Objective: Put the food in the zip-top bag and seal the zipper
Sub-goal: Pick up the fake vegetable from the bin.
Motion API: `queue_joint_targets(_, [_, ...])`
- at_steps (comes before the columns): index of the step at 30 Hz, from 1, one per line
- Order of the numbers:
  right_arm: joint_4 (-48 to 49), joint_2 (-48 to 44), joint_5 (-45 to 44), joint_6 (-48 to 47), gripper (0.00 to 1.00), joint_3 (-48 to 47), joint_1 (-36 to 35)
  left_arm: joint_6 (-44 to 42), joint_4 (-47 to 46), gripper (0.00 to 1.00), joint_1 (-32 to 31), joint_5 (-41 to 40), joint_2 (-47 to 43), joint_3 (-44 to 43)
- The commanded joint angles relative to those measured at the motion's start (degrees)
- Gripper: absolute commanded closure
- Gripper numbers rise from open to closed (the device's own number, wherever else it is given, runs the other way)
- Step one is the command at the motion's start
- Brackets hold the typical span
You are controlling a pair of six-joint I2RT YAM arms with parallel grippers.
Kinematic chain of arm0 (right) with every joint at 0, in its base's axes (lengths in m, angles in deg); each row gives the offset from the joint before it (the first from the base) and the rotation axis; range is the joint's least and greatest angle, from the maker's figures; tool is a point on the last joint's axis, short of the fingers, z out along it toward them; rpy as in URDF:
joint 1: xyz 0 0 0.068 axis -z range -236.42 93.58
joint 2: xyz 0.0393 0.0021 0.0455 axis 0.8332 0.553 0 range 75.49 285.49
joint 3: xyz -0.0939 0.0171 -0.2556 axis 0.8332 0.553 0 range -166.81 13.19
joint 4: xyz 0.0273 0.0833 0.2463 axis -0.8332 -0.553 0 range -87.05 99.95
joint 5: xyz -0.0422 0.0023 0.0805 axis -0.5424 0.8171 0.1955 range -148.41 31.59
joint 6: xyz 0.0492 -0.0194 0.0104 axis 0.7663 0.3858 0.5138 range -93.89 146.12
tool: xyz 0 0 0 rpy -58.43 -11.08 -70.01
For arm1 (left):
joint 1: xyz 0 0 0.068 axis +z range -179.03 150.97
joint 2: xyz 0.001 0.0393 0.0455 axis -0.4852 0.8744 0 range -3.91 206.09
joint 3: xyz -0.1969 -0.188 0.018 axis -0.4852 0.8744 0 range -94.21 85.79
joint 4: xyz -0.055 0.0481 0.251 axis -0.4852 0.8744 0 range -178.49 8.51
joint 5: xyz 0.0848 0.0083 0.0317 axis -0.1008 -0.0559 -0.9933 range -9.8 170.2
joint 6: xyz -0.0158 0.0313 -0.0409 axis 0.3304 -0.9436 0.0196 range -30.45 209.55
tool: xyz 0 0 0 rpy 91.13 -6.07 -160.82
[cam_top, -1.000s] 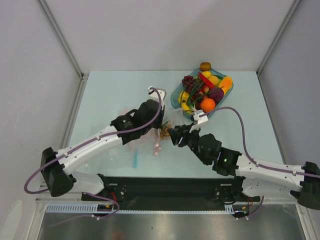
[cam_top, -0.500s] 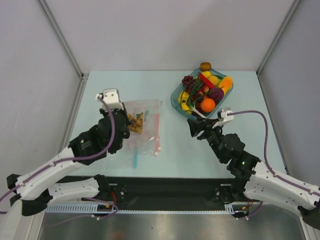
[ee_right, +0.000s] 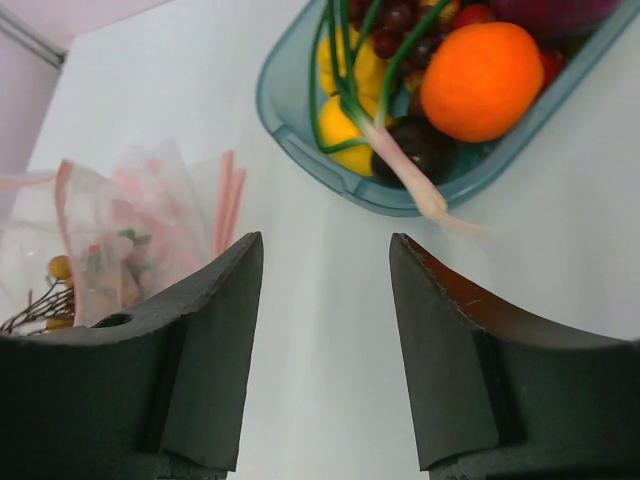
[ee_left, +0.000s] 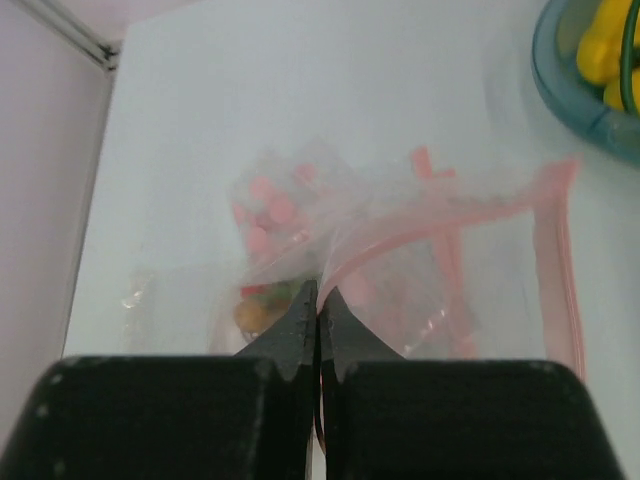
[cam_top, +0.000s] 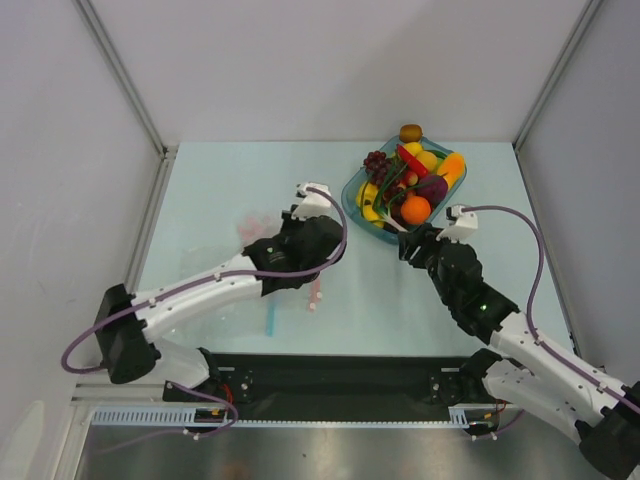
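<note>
My right gripper grabs the green stalk by its pale end (ee_right: 412, 180) next, so the stalk's green tips stay free to enter the zip-top bag.
The zip-top bag (ee_left: 400, 260) lies crumpled under my left arm, with a tan grape bunch (ee_left: 252, 316) inside. My left gripper (ee_left: 319, 293) is shut on the bag's mouth edge, where the pink zipper (ee_left: 455, 212) curves away to the right. In the top view the gripper (cam_top: 296, 218) hides most of the bag; a zipper end (cam_top: 316, 293) shows. The rest of the food, including an orange (ee_right: 480, 80), a lemon (ee_right: 340, 122) and a green stalk (ee_right: 372, 95), is in the teal tray (ee_right: 300, 150). My right gripper (ee_right: 325, 250) is open and empty above the table, between bag (ee_right: 130, 225) and tray.
A short light-blue strip (cam_top: 268, 320) lies on the table near the front edge. A brown fruit (cam_top: 410, 132) sits beyond the tray (cam_top: 352, 196) at the back. Walls close in the table at left, right and back.
My left arm has swung from the table's left side back to the right over the bag. My right gripper has moved a little right and back, nearer the tray.
</note>
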Motion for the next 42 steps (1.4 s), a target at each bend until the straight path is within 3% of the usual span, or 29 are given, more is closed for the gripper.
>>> queue_joint_targets(1, [-3.5,1.7,0.8,0.8,0.41,-3.5,3.1,2.3,2.6,1.0,2.8,13.3,3.6,-4.3])
queue_joint_targets(5, [-5.3,5.5,3.4,0.9,0.37,-4.8,8.5,2.7,1.5,1.0,4.1,18.2,5.7,-4.3])
queue_joint_targets(10, [-2.5,11.2,16.0,1.2,0.3,-4.5,16.9,3.1,-2.0,1.0,6.5,26.5,5.4,-2.0])
queue_joint_targets(15, [2.6,16.3,20.9,-1.4,0.21,-5.4,17.8,3.7,-3.8,1.0,6.8,30.5,4.7,-0.8])
queue_joint_targets(23, [3.3,27.2,24.5,-2.8,0.28,-10.2,17.9,3.9,-5.1,1.0,6.8,32.8,3.5,0.6])
queue_joint_targets(26, [3.1,30.0,25.5,-3.1,0.33,-11.4,17.9,4.1,-5.0,1.0,6.8,32.6,3.4,0.8])
queue_joint_targets(29, [3.5,30.4,25.6,-3.2,0.48,-11.4,18.0,4.1,-5.1,0.99,6.9,32.7,3.4,0.9])
queue_joint_targets(30, [3.8,30.2,27.4,-3.4,0.58,-11.4,17.9,4.1,-5.0,1.0,6.9,32.7,3.4,0.8])
queue_joint_targets(39, [4.1,28.9,31.3,-4.6,0.97,-11.6,17.9,4.2,-4.9,1.0,7.0,32.5,3.0,1.2])
queue_joint_targets(42, [4.4,27.3,33.4,-5.0,1.0,-11.2,17.8,4.4,-4.9,1.0,7.3,32.6,2.8,1.3])
